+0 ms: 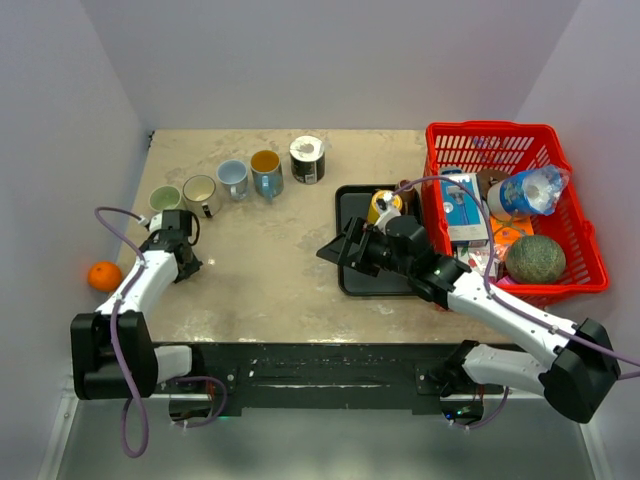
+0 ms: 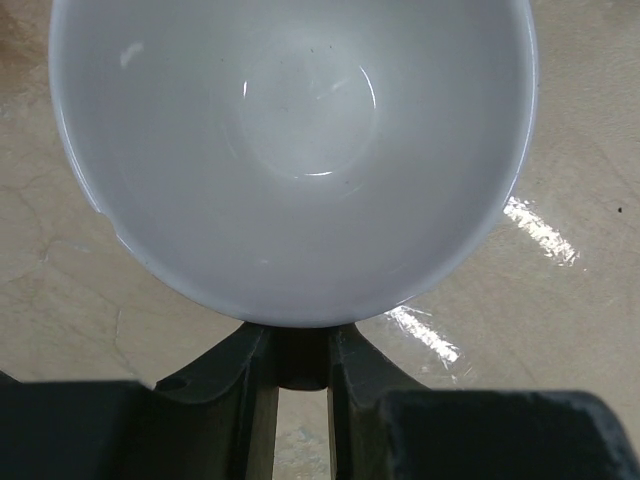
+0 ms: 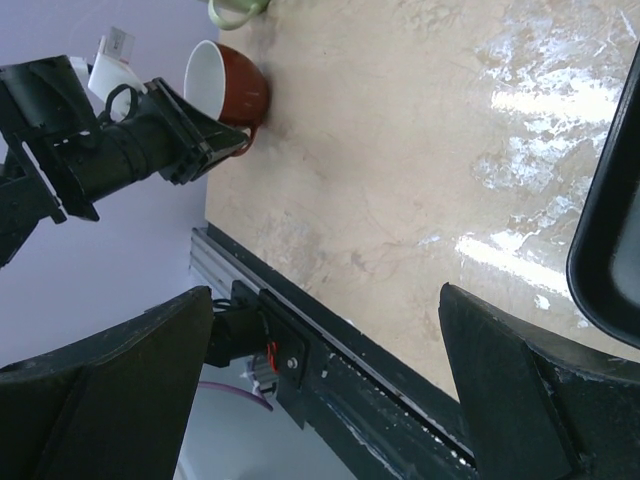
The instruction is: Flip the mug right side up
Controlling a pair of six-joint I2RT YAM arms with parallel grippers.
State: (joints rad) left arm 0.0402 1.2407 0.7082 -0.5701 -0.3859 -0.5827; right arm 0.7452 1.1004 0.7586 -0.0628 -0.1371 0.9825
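The mug would stand upright; my left gripper should release.
The mug (image 2: 300,150) fills the left wrist view, which looks straight down into its white inside. From the right wrist it is the reddish-brown mug (image 3: 225,85) with its mouth turned up, base at or just above the table near the left edge. My left gripper (image 2: 300,345) is shut on the mug's dark handle; it also shows as the left gripper (image 3: 235,140) reaching down onto the handle, and as the left gripper (image 1: 183,262), which hides the mug from above. My right gripper (image 1: 335,250) hangs over mid-table, its jaws wide apart, the right gripper (image 3: 325,295) holding nothing.
A row of mugs stands at the back: green (image 1: 165,198), cream (image 1: 200,192), light blue (image 1: 233,178), blue with an orange inside (image 1: 266,170), black-and-white (image 1: 307,158). Right are a black tray (image 1: 360,280) with a can (image 1: 385,205) and a full red basket (image 1: 515,135). An orange (image 1: 104,275) lies on the table's left edge.
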